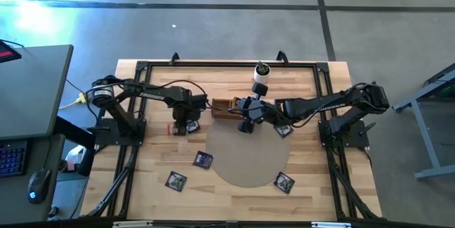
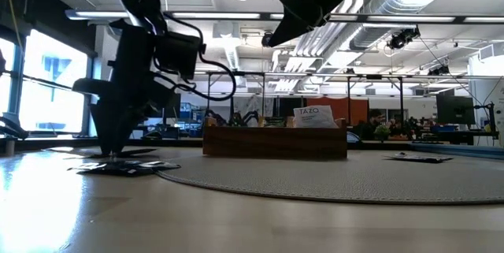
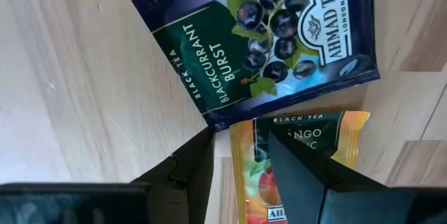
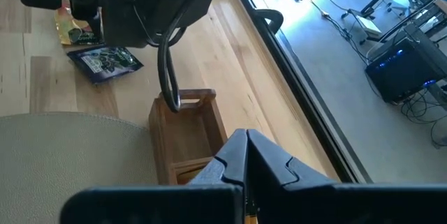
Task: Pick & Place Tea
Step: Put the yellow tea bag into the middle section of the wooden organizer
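The robot's left gripper is ready to close on the sachet now: its fingers are down low on both sides of the orange mango sachet's long edge (image 3: pixel 239 155), so they would hold the sachet.
My left gripper (image 1: pixel 186 124) (image 3: pixel 241 142) points down, open, low over two tea sachets on the bare wood left of the round mat (image 1: pixel 249 160). One finger stands just off the orange mango sachet (image 3: pixel 246 182), the other over its face. A dark blackcurrant sachet (image 3: pixel 230 63) lies flat beyond it. My right gripper (image 1: pixel 246 124) (image 4: pixel 244 144) is shut, empty, high above the wooden box (image 4: pixel 183 137). A whitish sachet (image 2: pixel 313 116) stands in the box (image 2: pixel 276 143). My left gripper comes at the orange sachet's long edge (image 3: pixel 237 172) from above, with a finger to each side of that edge. Whether the fingertips (image 3: pixel 297 175) touch the sachet or the table, I cannot tell. The sachet lies flat on the wood.
More dark sachets lie on the table at the near side (image 1: pixel 203 160) (image 1: pixel 175 180) (image 1: pixel 284 182), and one under the right arm (image 1: pixel 283 131). A white cup with a plant (image 1: pixel 261 77) stands at the far edge. A black frame (image 1: pixel 213 63) rims the table.
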You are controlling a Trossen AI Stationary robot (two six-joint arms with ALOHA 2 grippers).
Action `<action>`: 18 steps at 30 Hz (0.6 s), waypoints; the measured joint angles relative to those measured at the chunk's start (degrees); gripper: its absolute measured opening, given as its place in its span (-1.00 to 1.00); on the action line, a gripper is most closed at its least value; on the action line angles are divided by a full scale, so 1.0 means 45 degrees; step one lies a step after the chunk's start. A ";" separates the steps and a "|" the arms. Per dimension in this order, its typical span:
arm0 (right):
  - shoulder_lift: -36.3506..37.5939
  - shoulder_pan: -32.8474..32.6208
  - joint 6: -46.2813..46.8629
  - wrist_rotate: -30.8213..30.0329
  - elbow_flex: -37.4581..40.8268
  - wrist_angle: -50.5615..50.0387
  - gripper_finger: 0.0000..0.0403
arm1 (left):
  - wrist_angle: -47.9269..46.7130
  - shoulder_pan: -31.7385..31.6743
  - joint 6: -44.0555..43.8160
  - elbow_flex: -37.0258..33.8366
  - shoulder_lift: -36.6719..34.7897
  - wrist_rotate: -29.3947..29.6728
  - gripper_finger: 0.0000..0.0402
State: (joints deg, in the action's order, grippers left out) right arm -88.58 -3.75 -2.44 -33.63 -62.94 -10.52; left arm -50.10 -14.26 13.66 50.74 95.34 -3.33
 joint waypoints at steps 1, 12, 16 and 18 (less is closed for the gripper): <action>0.0000 0.0000 0.0000 0.0000 0.0000 0.0005 -0.98 | -0.0011 0.0000 -0.0004 0.0000 0.0055 -0.0063 -0.31; 0.0000 0.0000 0.0005 0.0005 0.0000 -0.0044 -0.99 | -0.0117 0.0000 -0.0749 -0.0010 0.0149 0.0040 -0.55; 0.0000 0.0000 0.0008 0.0005 0.0000 -0.0049 -0.96 | -0.0170 -0.0015 -0.0753 -0.0023 0.0157 0.0065 -0.92; 0.0000 0.0000 0.0010 0.0005 0.0000 -0.0049 -0.96 | -0.0239 -0.0007 -0.0956 -0.0029 0.0158 -0.0013 -0.95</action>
State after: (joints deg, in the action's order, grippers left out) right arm -88.58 -3.75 -2.39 -33.61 -62.94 -10.74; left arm -51.18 -14.29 9.36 50.61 96.05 -3.39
